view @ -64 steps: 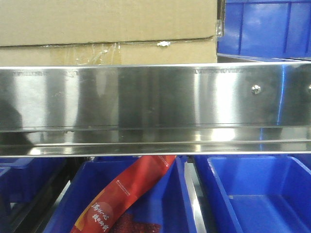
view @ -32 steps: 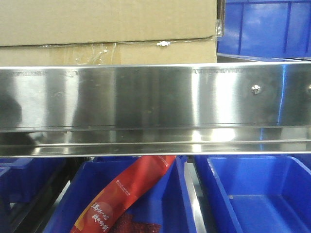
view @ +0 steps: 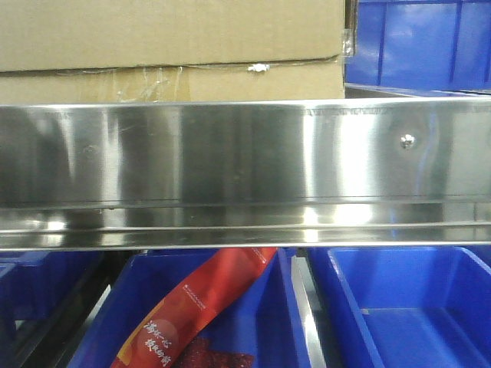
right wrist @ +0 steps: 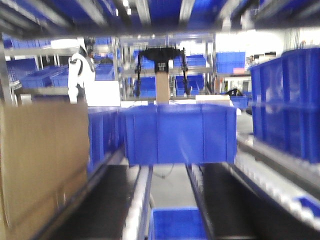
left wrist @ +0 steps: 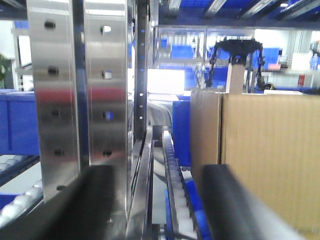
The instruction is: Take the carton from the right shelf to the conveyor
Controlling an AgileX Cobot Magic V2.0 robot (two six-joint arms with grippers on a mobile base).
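Observation:
My right gripper should next grab the carton by its top rim to bring it from the right shelf to the conveyor.
The brown carton sits on the right shelf behind its shiny steel rail, which carries a small screw head. In the left wrist view my left gripper is open, and the carton stands just right of its right finger; whether they touch I cannot tell. My right gripper is also open, its blurred dark fingers spread wide with nothing between them. There the carton fills the left edge, left of the left finger. Roller conveyor tracks are in view below.
Blue bins stand right of the carton, and more sit below the rail, one holding a red packet. Perforated steel uprights rise close on my left gripper's left. A blue bin stands ahead of the right gripper.
The front view has shifted slightly, so the rail's screw head sits a little further right. Reflections on the rail have changed. The carton stays in place.

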